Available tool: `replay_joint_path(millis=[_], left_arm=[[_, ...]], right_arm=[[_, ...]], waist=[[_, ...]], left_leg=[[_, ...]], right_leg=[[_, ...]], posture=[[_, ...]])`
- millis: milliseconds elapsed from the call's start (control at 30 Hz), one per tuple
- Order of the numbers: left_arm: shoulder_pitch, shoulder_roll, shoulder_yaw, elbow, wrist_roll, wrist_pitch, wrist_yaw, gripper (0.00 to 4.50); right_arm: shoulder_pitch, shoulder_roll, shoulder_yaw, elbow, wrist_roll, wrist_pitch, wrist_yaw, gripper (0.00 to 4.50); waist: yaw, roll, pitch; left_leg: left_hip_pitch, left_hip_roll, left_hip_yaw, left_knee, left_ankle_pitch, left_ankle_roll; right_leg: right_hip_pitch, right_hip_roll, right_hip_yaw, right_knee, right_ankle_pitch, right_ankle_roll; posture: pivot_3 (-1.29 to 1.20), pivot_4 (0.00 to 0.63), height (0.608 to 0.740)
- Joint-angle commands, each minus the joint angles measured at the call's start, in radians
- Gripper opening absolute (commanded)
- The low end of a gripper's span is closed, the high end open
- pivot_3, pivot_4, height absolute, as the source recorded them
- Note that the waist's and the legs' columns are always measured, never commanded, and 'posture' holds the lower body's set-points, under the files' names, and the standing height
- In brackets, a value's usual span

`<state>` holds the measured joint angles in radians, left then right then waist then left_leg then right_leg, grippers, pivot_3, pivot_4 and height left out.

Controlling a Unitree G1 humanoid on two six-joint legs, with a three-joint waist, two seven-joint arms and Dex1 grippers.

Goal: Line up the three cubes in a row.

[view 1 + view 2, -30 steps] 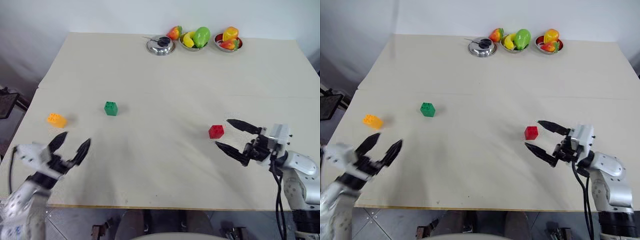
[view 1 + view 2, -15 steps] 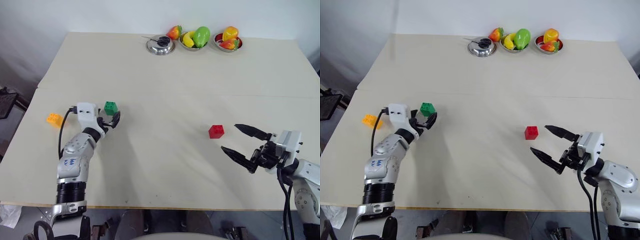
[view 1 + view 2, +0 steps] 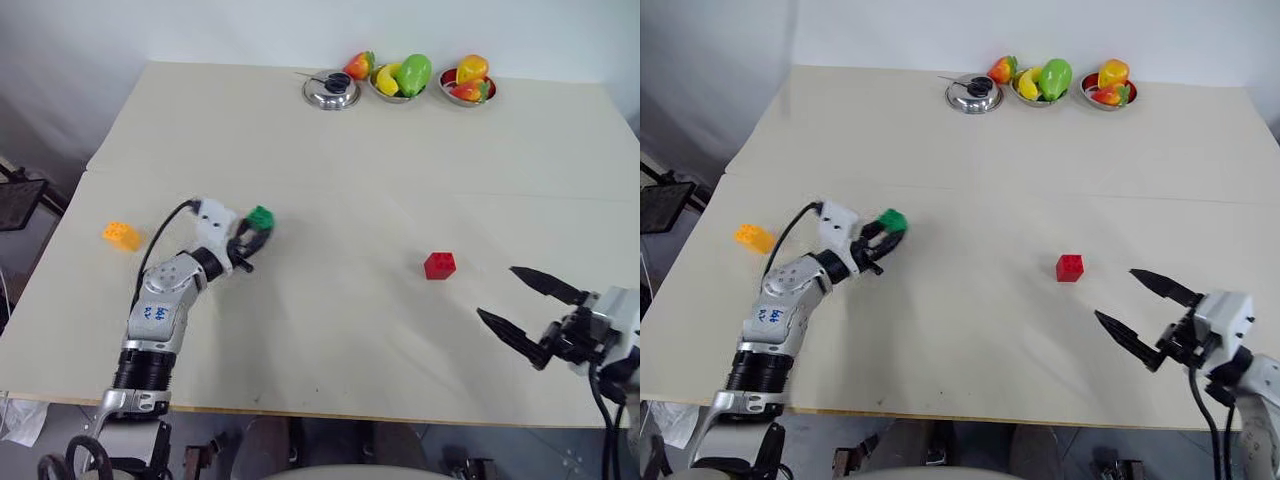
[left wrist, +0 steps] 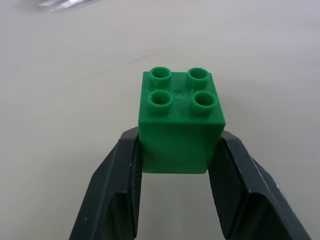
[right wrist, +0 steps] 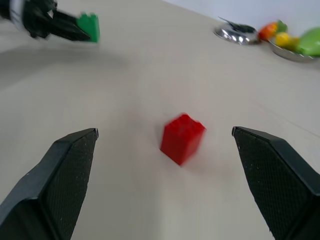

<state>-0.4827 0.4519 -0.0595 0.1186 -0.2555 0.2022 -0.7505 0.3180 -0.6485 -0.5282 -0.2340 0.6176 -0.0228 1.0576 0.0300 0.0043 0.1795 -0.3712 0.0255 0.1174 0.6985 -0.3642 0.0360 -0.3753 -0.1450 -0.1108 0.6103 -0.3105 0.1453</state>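
The green cube (image 3: 260, 217) (image 4: 180, 122) is still short of its spot near the red cube, so I need to move it about 13 cm toward the red cube and lower it about 4 cm with my left gripper before I open.
My left gripper (image 3: 252, 236) is shut on the green cube (image 3: 260, 217), its black fingers pressing both sides of the block (image 4: 179, 120) just above the table's left half. The orange-yellow cube (image 3: 121, 235) lies near the left edge, to the left of that arm. On the right half the red cube (image 3: 439, 265) sits alone on the table. My right gripper (image 3: 528, 312) hangs open near the front right corner, a short way from the red cube (image 5: 182, 138), with nothing between its fingers.
Three steel bowls stand at the table's far edge: one with black-handled scissors on it and two holding toy fruit (image 3: 403, 77) (image 3: 466, 82). The beige table (image 3: 330, 170) stretches wide between the cubes.
My left gripper has closed on the green cube and carried it rightward. My right arm has drawn back toward the front right corner, farther from the red cube, still open.
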Motion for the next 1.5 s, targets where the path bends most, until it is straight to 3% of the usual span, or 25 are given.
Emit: replay_joint_path(millis=[33, 100, 200, 500, 967, 1333, 1367, 1500], left_arm=[[-0.093, 0.006, -0.15, 0.06, 0.018, -0.153, -0.299, 1.49], [-0.17, -0.033, -0.216, 0.184, 0.055, -0.238, -0.4, 1.49], [-0.306, -0.165, -0.25, 0.44, 0.095, -0.349, -0.424, 1.49], [-0.537, -0.356, -0.243, 0.925, 0.205, -0.555, -0.418, 1.49], [-0.61, -0.356, -0.179, 1.108, 0.292, -0.587, -0.354, 1.49], [-0.621, -0.357, -0.157, 1.135, 0.327, -0.562, -0.391, 1.49], [-0.62, -0.355, -0.153, 1.135, 0.328, -0.559, -0.385, 2.21], [-0.612, -0.334, -0.119, 1.121, 0.315, -0.575, -0.394, 3.33]], right_arm=[[0.05, -0.024, -0.09, -0.005, 0.028, -0.001, 0.019, 4.5], [0.07, -0.031, -0.117, 0.001, 0.028, -0.001, 0.026, 4.5], [0.101, -0.024, -0.15, -0.016, 0.04, 0.002, 0.027, 4.5], [0.201, 0.038, -0.173, -0.122, 0.06, 0.006, -0.008, 4.5], [0.231, 0.073, -0.161, -0.148, 0.056, 0.001, -0.029, 4.5], [0.244, 0.062, -0.157, -0.07, 0.039, -0.036, 0.057, 4.5], [0.238, 0.061, -0.154, -0.06, 0.036, -0.039, 0.06, 4.5], [0.199, 0.056, -0.124, -0.051, 0.032, -0.034, 0.065, 4.5]], waist=[[-0.002, 0.0, 0.0], [-0.002, 0.0, 0.0], [-0.002, 0.0, 0.0], [-0.004, -0.003, 0.002], [-0.004, -0.004, 0.002], [-0.005, -0.004, 0.003], [-0.005, -0.004, 0.003], [-0.006, -0.004, 0.003]], left_leg=[[0.0, 0.0, 0.0, 0.0, 0.0, 0.0], [0.0, -0.005, 0.002, 0.0, 0.0, 0.0], [0.0, -0.006, 0.002, 0.0, 0.0, 0.001], [-0.001, -0.006, 0.0, -0.001, 0.001, 0.002], [-0.002, -0.004, -0.001, -0.001, 0.001, 0.005], [-0.002, -0.008, -0.001, -0.001, 0.001, 0.006], [-0.002, -0.008, -0.001, -0.001, 0.001, 0.006], [-0.002, -0.007, -0.001, -0.001, 0.001, 0.006]], right_leg=[[0.0, 0.0, 0.0, 0.0, 0.0, 0.0], [0.0, 0.001, 0.0, 0.0, 0.0, 0.0], [0.0, 0.001, 0.001, 0.0, 0.0, 0.001], [-0.001, 0.0, 0.001, -0.003, 0.001, 0.002], [-0.002, -0.004, 0.0, -0.002, 0.002, 0.003], [-0.001, -0.004, 0.0, -0.001, 0.002, 0.003], [-0.001, -0.004, 0.0, -0.001, 0.002, 0.003], [-0.001, -0.004, 0.0, -0.001, 0.002, 0.003]], posture=[[0.0, 0.15, 0.74], [0.0, 0.15, 0.74], [0.0, 0.15, 0.74], [0.0, 0.15, 0.74], [0.0, 0.15, 0.74], [0.0, 0.15, 0.74], [0.0, 0.15, 0.74], [0.0, 0.15, 0.74]])
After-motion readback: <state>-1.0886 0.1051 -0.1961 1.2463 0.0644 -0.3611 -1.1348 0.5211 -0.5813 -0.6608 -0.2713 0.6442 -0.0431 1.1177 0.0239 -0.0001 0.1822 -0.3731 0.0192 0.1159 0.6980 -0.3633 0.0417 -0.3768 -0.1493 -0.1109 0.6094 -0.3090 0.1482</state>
